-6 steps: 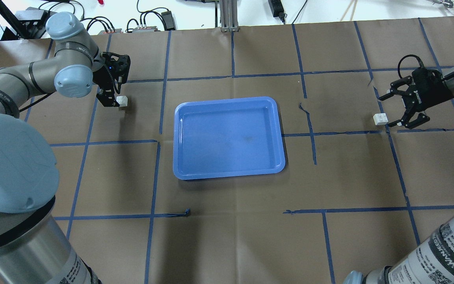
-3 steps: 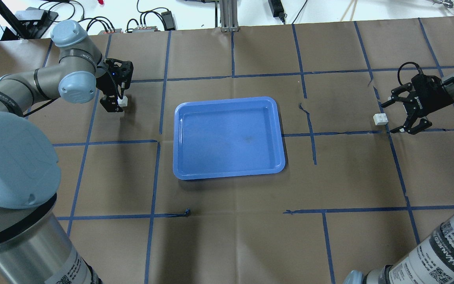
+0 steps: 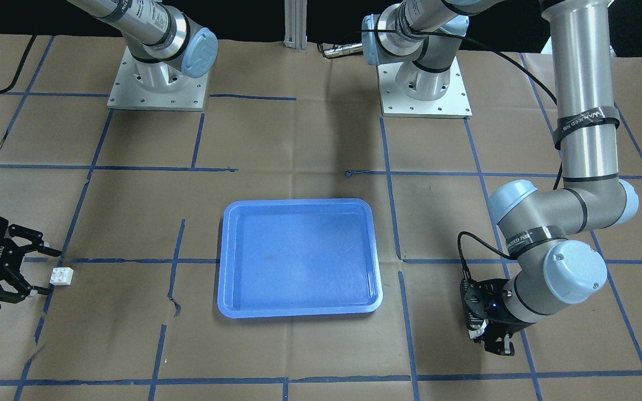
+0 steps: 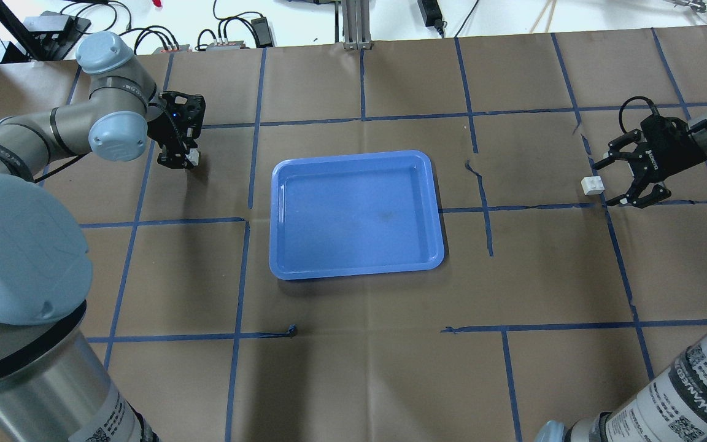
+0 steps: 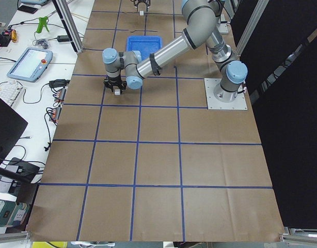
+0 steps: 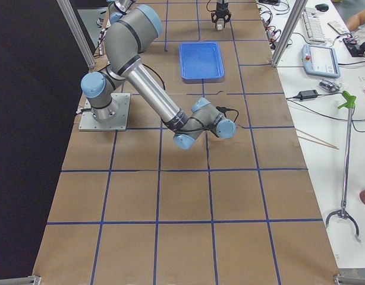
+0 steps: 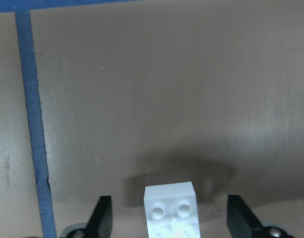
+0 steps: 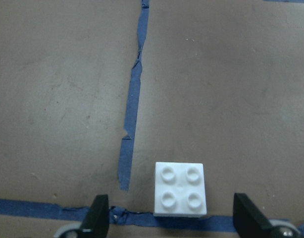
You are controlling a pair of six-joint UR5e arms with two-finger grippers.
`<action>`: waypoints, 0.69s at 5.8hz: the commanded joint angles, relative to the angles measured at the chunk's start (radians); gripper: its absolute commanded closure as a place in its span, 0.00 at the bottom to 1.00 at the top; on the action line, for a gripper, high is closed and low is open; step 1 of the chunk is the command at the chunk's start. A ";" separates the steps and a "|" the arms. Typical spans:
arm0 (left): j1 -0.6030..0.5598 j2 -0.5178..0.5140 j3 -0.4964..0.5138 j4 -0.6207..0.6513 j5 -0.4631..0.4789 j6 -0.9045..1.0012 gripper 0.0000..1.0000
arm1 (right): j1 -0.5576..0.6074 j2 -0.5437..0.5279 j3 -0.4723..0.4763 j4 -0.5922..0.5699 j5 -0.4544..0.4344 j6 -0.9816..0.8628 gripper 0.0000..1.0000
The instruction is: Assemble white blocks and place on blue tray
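Observation:
I need to grab the right gripper's white block by its sides next with my right gripper. The block's studs will then stay free for assembly.
One white block (image 4: pixel 193 158) lies on the table left of the blue tray (image 4: pixel 356 215). My left gripper (image 4: pixel 181 161) hangs low over it, open; in the left wrist view the block (image 7: pixel 171 210) sits between the spread fingers (image 7: pixel 101 220), untouched. The other white block (image 4: pixel 591 184) lies right of the tray. My right gripper (image 4: pixel 612 182) is open just beside it; in the right wrist view that block (image 8: pixel 180 189) sits studs up between the fingers (image 8: pixel 96 218). The front view shows the empty tray (image 3: pixel 298 259), the right gripper (image 3: pixel 47 272) and its block (image 3: pixel 61 275).
Brown paper with blue tape lines covers the table. The arm bases stand on plates at the robot's side (image 3: pixel 156 83). Cables and power bricks lie beyond the far edge (image 4: pixel 231 31). A bench with a pendant runs along the far edge (image 5: pixel 29 59).
My left gripper has shifted right and come down over its block, which now sits between the fingers. My right gripper has moved slightly down and in toward its block. Both blocks have stayed put.

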 commanded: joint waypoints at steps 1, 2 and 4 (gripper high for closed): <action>-0.005 0.034 0.003 -0.018 0.008 0.000 0.92 | 0.000 -0.001 -0.002 -0.001 0.002 -0.002 0.37; -0.037 0.126 0.006 -0.148 0.004 -0.009 0.92 | 0.000 -0.001 -0.002 -0.001 0.002 -0.002 0.40; -0.235 0.232 0.009 -0.219 0.010 -0.252 0.94 | 0.000 -0.001 -0.005 0.002 0.002 -0.003 0.56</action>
